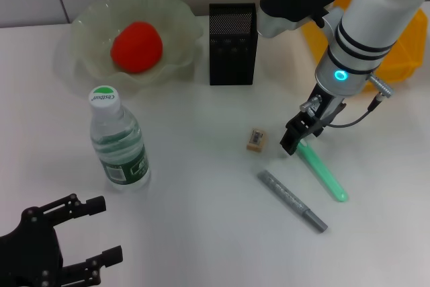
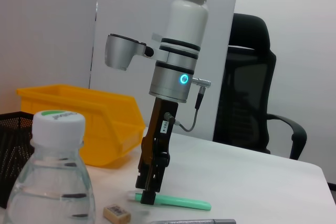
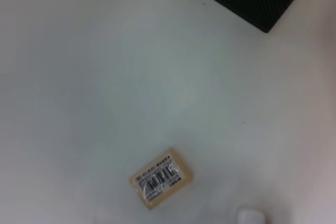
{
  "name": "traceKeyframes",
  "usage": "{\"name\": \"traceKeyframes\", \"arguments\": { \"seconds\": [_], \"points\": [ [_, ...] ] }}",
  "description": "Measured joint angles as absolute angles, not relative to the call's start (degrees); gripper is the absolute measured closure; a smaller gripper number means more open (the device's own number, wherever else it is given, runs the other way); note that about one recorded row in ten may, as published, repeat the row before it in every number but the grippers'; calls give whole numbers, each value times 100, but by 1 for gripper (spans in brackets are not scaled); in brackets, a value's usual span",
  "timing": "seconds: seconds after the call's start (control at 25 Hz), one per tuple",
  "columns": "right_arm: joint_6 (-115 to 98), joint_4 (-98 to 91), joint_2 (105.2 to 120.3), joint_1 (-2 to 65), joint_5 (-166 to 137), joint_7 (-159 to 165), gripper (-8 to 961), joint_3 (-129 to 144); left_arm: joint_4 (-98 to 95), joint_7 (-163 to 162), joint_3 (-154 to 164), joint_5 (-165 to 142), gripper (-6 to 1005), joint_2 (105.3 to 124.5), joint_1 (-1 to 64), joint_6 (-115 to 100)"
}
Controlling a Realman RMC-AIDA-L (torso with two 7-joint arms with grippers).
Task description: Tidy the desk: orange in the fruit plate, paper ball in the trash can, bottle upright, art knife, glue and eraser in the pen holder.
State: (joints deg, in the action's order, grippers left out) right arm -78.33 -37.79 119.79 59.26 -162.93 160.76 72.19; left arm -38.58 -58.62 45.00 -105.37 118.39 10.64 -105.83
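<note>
My right gripper's fingers reach down around the green art knife's upper end (image 1: 304, 147), so it is now time to close them on it.
The orange (image 1: 136, 46) lies in the pale green fruit plate (image 1: 87, 21) at the back left. The bottle (image 1: 118, 140) stands upright near the left, also close by in the left wrist view (image 2: 52, 182). The black mesh pen holder (image 1: 232, 44) stands at the back centre. The tan eraser (image 1: 255, 140) (image 3: 160, 178) lies on the table. My right gripper (image 1: 297, 140) (image 2: 148, 199) is down at the upper end of the green art knife (image 1: 324, 171) (image 2: 184, 203), which lies flat. The grey glue stick (image 1: 293, 200) lies beside it. My left gripper (image 1: 106, 230) is open at the front left. The paper ball is out of view.
The yellow trash can (image 1: 403, 48) (image 2: 89, 124) stands at the back right, largely behind my right arm. A black office chair (image 2: 252, 93) stands beyond the table's far edge in the left wrist view.
</note>
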Motion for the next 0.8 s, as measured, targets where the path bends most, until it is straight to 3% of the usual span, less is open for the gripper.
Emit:
{"name": "traceKeyframes", "arguments": {
  "seconds": [0.12,0.52,0.8],
  "points": [
    [-7866,-3765,11979,5926,-16292,16069,236,7224,-3858,-5862,4500,-10528,226,11839,1066,-10590],
    [-7831,-3709,11979,5928,-16292,16070,653,7225,-3804,-5862,4500,-10524,226,11839,1130,-10584],
    [-7825,-3707,11979,5898,-16293,16074,679,7225,-3796,-5862,4500,-10518,226,11839,1152,-10574]
  ]
}}
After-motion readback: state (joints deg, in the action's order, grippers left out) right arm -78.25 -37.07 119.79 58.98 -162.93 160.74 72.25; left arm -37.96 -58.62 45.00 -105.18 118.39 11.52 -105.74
